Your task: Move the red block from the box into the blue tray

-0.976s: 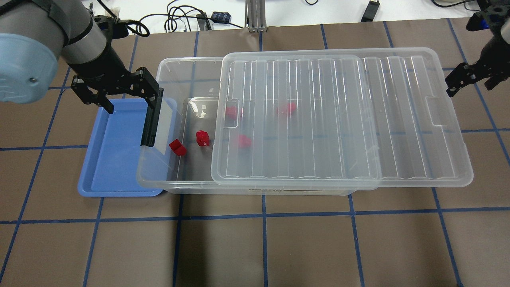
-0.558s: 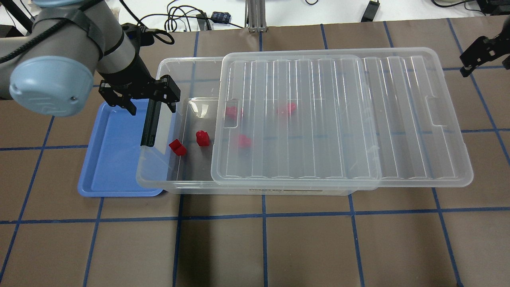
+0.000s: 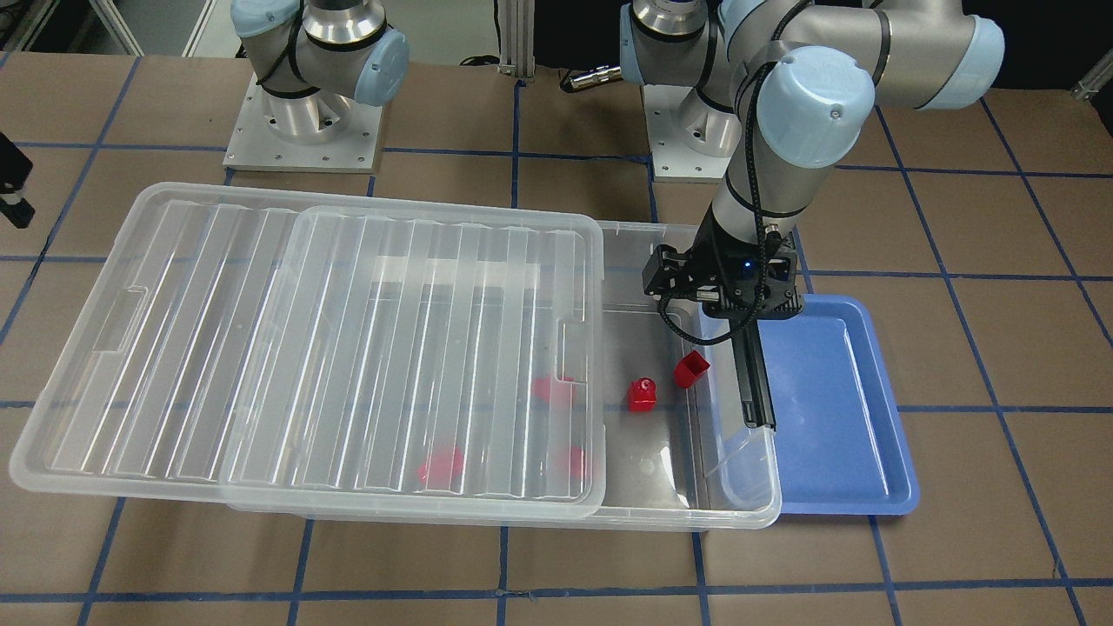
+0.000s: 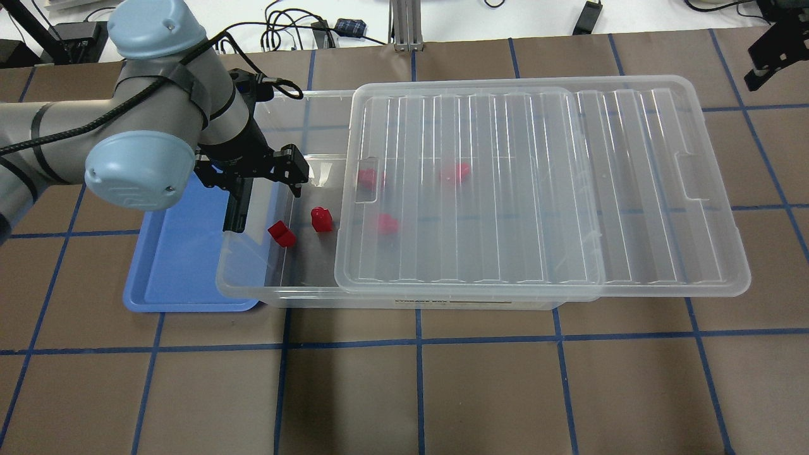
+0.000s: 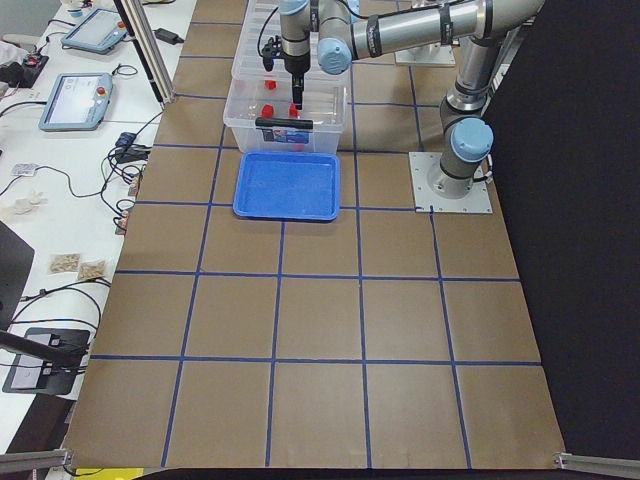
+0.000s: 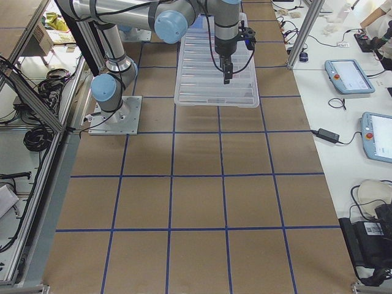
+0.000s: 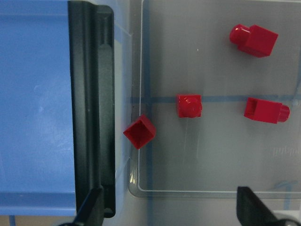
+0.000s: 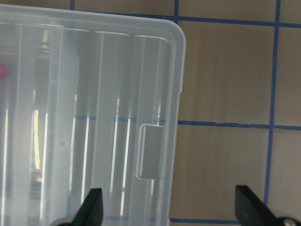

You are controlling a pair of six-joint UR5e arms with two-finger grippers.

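The red block has a round knob, the knob on top (image 3: 643, 385) (image 7: 190, 107), so my left gripper will next grab the block by its flat sides that face each other.
The red block (image 4: 321, 218) with a knob top stands in the uncovered end of the box (image 4: 253, 296); it also shows in the front view (image 3: 643, 395) and the left wrist view (image 7: 189, 105). The blue tray (image 4: 180, 265) lies against that end, beside the black latch bar (image 4: 237, 205). My left gripper (image 4: 253, 175) is open and empty, hovering above the latch bar and the box's open end; the left wrist view (image 7: 170, 212) shows the block ahead between its fingers. My right gripper (image 4: 766, 62) is open and empty at the far right, off the lid's end (image 8: 150, 157).
An angular red block (image 4: 281, 233) lies next to the latch wall. Three more red blocks (image 4: 387, 224) sit under the ribbed lid (image 4: 537, 189), which is slid right and covers most of the box. Cables lie along the table's far edge (image 4: 284, 31).
My left gripper has moved right, from above the tray to above the box's open end. My right gripper has drawn back toward the far right corner.
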